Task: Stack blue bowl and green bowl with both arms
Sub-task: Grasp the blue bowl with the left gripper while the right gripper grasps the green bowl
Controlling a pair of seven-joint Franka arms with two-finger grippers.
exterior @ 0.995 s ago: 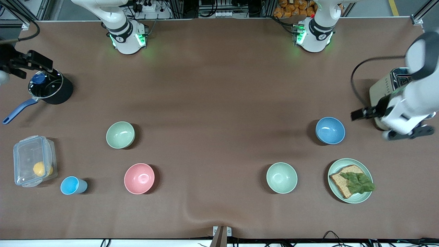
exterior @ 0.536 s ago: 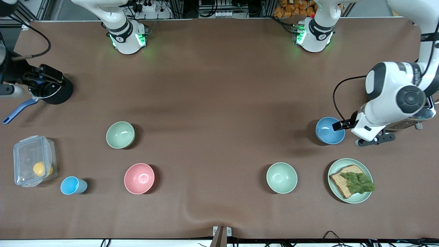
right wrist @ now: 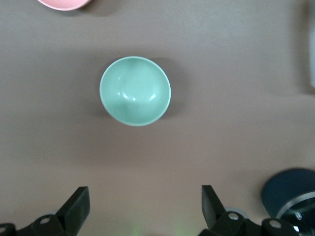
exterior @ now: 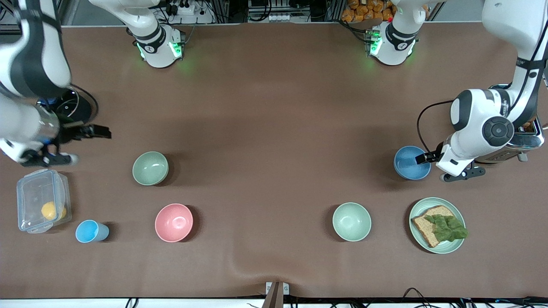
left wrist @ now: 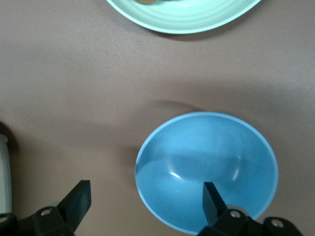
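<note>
I need to grab the green bowl by its rim (exterior: 150,152) with my right gripper next. Then I can stack the green bowl with the blue bowl (exterior: 409,164).
The blue bowl (exterior: 409,164) stands upright near the left arm's end of the table. My left gripper (exterior: 424,159) is open and low at its rim on the toaster's side. In the left wrist view the gripper (left wrist: 145,199) straddles the rim, one finger (left wrist: 212,196) over the inside of the blue bowl (left wrist: 206,167) and the other outside it. The sage green bowl (exterior: 150,168) stands upright toward the right arm's end. My right gripper (exterior: 97,131) is open and empty over bare table between the pot and this bowl. The right wrist view shows the green bowl (right wrist: 135,91) ahead of the gripper (right wrist: 145,201).
A dark pot (exterior: 81,109) with a blue handle is partly hidden under the right arm. A clear lidded box (exterior: 40,205), light-blue cup (exterior: 90,231) and pink bowl (exterior: 174,222) are nearer the camera. A mint bowl (exterior: 352,221), plate (exterior: 414,214) with bread and toaster (exterior: 524,139) surround the blue bowl.
My left gripper has moved from beside the toaster to the blue bowl's rim. My right gripper has swung from over the pot toward the green bowl. No bowl has moved.
</note>
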